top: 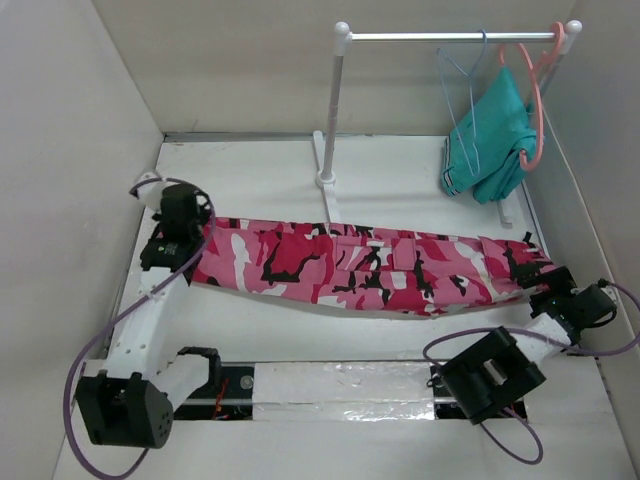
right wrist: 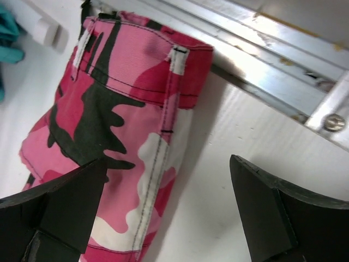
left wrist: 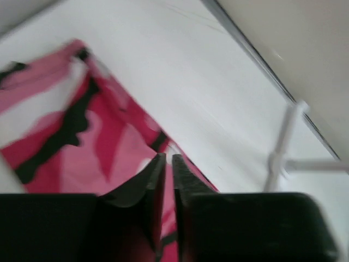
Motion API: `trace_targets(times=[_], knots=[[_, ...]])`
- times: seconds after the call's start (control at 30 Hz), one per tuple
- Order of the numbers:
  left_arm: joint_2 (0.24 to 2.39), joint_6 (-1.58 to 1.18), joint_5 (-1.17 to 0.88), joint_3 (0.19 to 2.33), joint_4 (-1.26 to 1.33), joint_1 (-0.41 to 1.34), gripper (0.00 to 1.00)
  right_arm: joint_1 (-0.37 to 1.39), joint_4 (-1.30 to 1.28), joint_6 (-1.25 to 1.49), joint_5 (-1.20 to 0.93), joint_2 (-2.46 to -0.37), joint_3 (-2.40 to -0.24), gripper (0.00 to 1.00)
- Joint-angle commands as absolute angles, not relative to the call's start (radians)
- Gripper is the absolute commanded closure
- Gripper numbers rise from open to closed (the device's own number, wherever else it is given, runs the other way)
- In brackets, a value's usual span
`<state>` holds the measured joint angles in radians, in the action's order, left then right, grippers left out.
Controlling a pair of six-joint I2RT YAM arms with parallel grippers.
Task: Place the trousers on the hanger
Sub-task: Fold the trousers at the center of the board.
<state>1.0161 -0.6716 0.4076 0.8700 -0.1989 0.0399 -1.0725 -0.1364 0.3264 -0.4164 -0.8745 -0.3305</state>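
My right gripper grabs the seamed side edge [top: 531, 287] at the waistband end next, to fold the trousers [top: 370, 265] for the hanger.
The camouflage trousers [top: 370, 265] lie stretched left to right across the white table, sagging a little in the middle. My left gripper [top: 190, 245] is at their left end. In the left wrist view its jaws [left wrist: 168, 158] are closed on the red and pink fabric [left wrist: 82, 136]. My right gripper [top: 548, 285] is at the right end, open. In the right wrist view [right wrist: 168, 161] the waistband [right wrist: 120, 109] lies flat under and beside its left finger, ungripped. The light-blue wire hanger [top: 471, 95] hangs on the rail at the back right, far from both grippers.
A white rack with a rail [top: 450, 37] and a post [top: 333, 110] stands at the back. A salmon-pink hanger [top: 537, 100] holds a teal garment [top: 495, 135]. White walls enclose the table. A metal track [right wrist: 272, 60] runs by the right gripper.
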Motion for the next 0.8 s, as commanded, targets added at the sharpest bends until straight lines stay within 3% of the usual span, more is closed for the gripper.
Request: trace_targets(times=[0.0,0.17,0.23,0.27,0.33,0.4,0.5,0.63,0.77], knots=[[1.041,-0.709,0.313,0.828,-0.103,0.222,0.96,-1.077,0.067,0.367,-0.549,-0.963,-0.328,0.0],[1.146,-0.765,0.379,0.837,-0.02,0.567,1.0,-1.005,0.237,0.472,-0.49,-1.069,-0.272,0.01],[1.215,-0.77,0.443,0.857,-0.006,0.734,1.0,-0.956,0.265,0.483,-0.451,-1.1,-0.281,0.14],[1.241,-0.772,0.459,0.865,-0.006,0.777,1.0,-0.912,0.271,0.498,-0.412,-1.114,-0.285,0.23],[1.313,-0.788,0.482,0.874,0.009,0.865,1.0,-0.872,0.331,0.524,-0.39,-1.14,-0.279,0.65],[1.365,-0.79,0.495,0.862,0.05,0.899,1.0,-0.824,0.345,0.546,-0.376,-1.117,-0.276,1.0],[1.41,-0.804,0.499,0.824,0.102,0.949,1.0,-0.802,0.258,0.513,-0.328,-0.999,-0.304,1.0],[1.457,-0.83,0.509,0.756,0.149,1.015,1.0,-0.802,0.005,0.42,-0.261,-0.642,-0.389,1.0],[1.505,-0.871,0.511,0.71,0.212,1.087,1.0,-0.763,-0.182,0.284,-0.371,-0.505,-0.511,1.0]])
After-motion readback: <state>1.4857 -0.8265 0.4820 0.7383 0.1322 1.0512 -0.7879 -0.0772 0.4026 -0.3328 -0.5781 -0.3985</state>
